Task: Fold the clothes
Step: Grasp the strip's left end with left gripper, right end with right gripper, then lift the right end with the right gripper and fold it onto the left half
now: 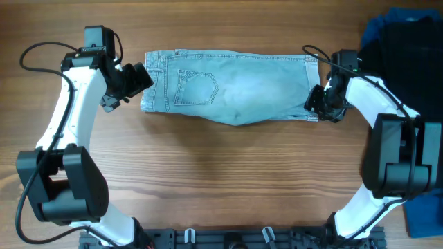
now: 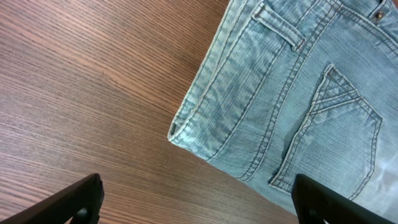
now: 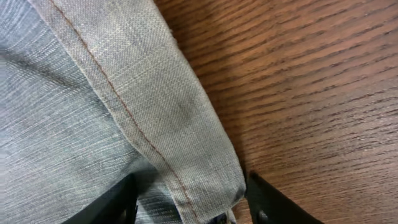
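My left gripper picks up the denim shorts by the near waistband corner next, to fold the waistband over toward the hems.
The light blue denim shorts lie flat across the far middle of the table, waistband to the left, hemmed legs to the right, a stitched back pocket facing up. My left gripper is open and empty just off the waistband's left end; in the left wrist view its fingers frame the bare wood beside the waistband corner. My right gripper is at the near right hem corner. In the right wrist view its fingers straddle the hem, partly open, with the cloth between them.
A black garment lies over a darker royal-blue garment at the far right, close behind my right arm. More blue cloth sits at the near right edge. Bare wooden table lies in front of the shorts.
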